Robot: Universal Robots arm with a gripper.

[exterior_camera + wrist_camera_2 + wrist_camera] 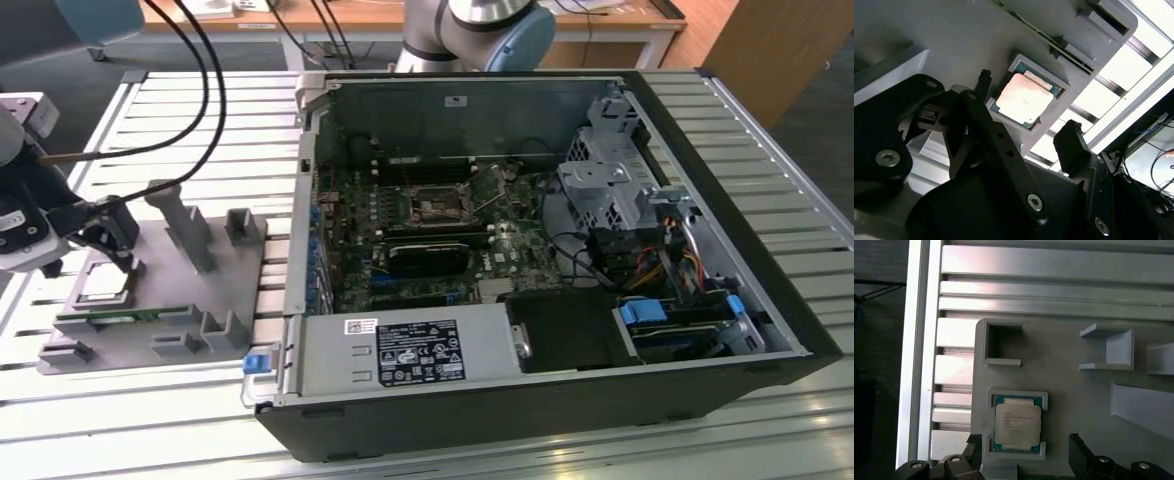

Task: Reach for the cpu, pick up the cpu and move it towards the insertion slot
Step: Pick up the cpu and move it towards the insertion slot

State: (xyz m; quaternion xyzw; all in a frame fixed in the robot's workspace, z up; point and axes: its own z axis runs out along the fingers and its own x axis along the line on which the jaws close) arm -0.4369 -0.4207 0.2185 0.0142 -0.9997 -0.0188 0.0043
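I need to lower my gripper first and then close it on the CPU, as my fingers are still above the silvery CPU in the grey tray.
The cpu, a flat square chip with a silvery top, lies in a recess of the grey tray at the exterior view's left. My gripper hangs just above it, open. In both wrist views the cpu sits between my two black fingertips, with a gap on each side and nothing gripped. The insertion slot, a metal-framed square socket, lies on the motherboard inside the open computer case, well off towards the exterior view's right.
The black computer case lies open on a slatted metal table. A green memory stick rests in the tray beside the cpu. Upright grey tray posts stand close to my gripper. Cables trail over the table.
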